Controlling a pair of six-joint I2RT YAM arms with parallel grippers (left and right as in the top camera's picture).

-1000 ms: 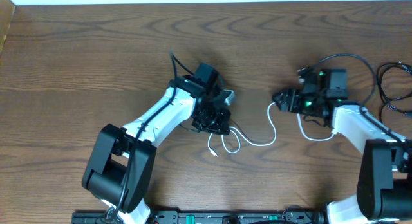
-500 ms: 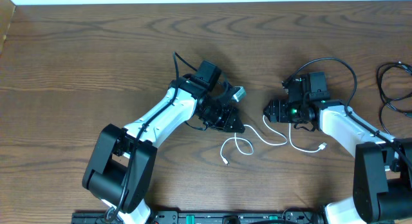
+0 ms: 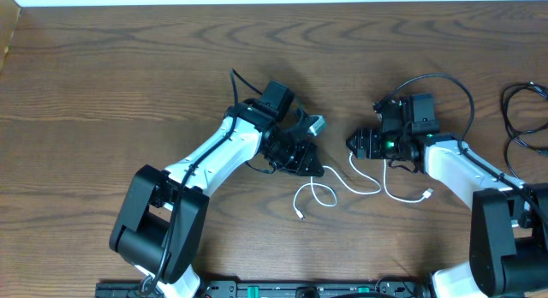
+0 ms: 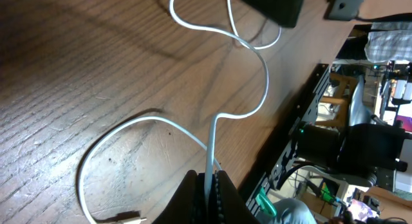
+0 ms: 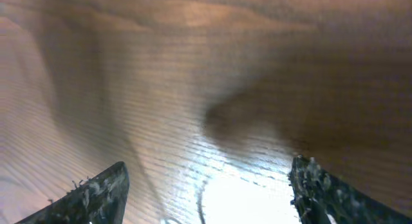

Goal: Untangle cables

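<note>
Next, my right gripper grabs the white cable at its bend, free of my left gripper's pinch, leaving both plug ends free, to carry it over to the black cable on the right.
The white cable point(image 3: 364, 190) lies slack on the wooden table point(image 3: 128, 75) between my two grippers, with one plug end point(image 3: 300, 215) at the front and another point(image 3: 428, 193) to the right. My left gripper point(image 3: 306, 163) is shut on it; the left wrist view shows the jaws point(image 4: 207, 185) pinching the white cable point(image 4: 267, 82), which loops away over the wood. My right gripper point(image 3: 353, 146) sits over the cable's right bend, and its fingers point(image 5: 206, 185) are wide open with nothing between them. A thin black cable point(image 3: 522, 118) lies apart at the far right edge.
A thick black wire point(image 3: 462, 88) arcs over my right arm and belongs to the arm. The table's back edge point(image 3: 274, 2) meets a white strip. A chair and room clutter stand beyond the table's front edge in the left wrist view.
My left gripper moved right with the white cable and my right gripper moved left. The cable went slack, and its right plug end came to rest on the table.
</note>
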